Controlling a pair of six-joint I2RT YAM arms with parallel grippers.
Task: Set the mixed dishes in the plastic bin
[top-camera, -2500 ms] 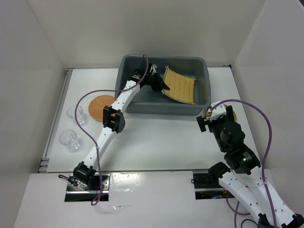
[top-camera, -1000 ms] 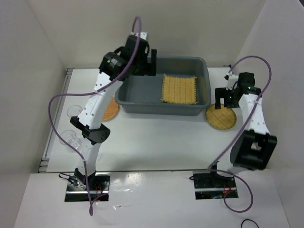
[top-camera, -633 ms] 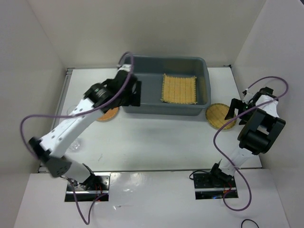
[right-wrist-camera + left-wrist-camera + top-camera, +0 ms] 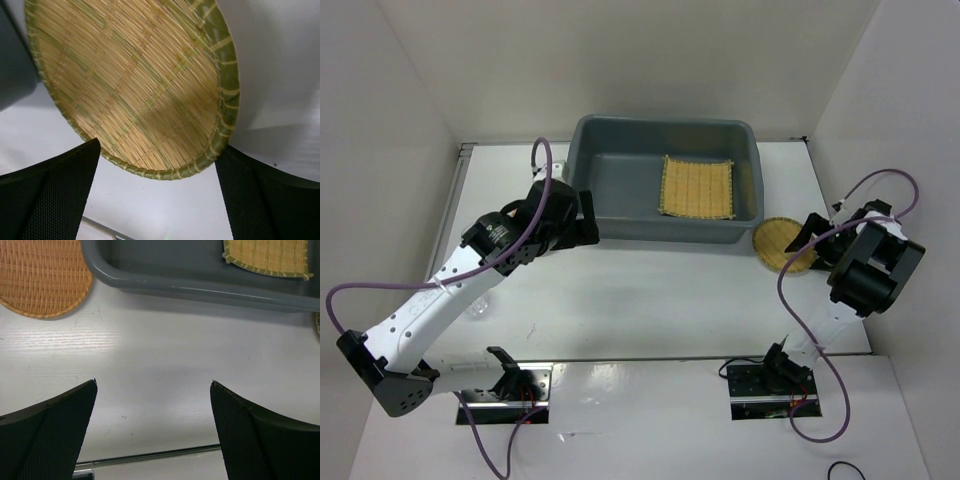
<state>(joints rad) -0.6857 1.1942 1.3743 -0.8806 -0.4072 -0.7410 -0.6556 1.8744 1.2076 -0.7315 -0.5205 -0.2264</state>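
The straw-coloured disc should be placed flat inside the bin, so my right gripper should next grab the disc by its rim on the side away from the plastic bin (image 4: 660, 229).
The plastic bin (image 4: 660, 229) stands at the back of the table with the square yellow mat (image 4: 697, 187) lying flat inside it. My left gripper (image 4: 586, 216) hangs open and empty over bare table just in front of the bin's left end (image 4: 200, 287). The orange-brown disc (image 4: 42, 280) lies left of that corner. To the right of the bin lies the straw-coloured disc (image 4: 778, 245). My right gripper (image 4: 808, 243) is open at its right edge, with the disc's near rim (image 4: 165, 172) between the fingertips. The glass cups are mostly hidden under my left arm.
White walls close in the table on the left, back and right. A metal strip runs along the table's left edge (image 4: 440, 250). My left arm stretches diagonally across the left half of the table.
My left gripper has drawn back out of the bin and risen high above the table in front of its left end. My right gripper has come down at the straw disc's right edge.
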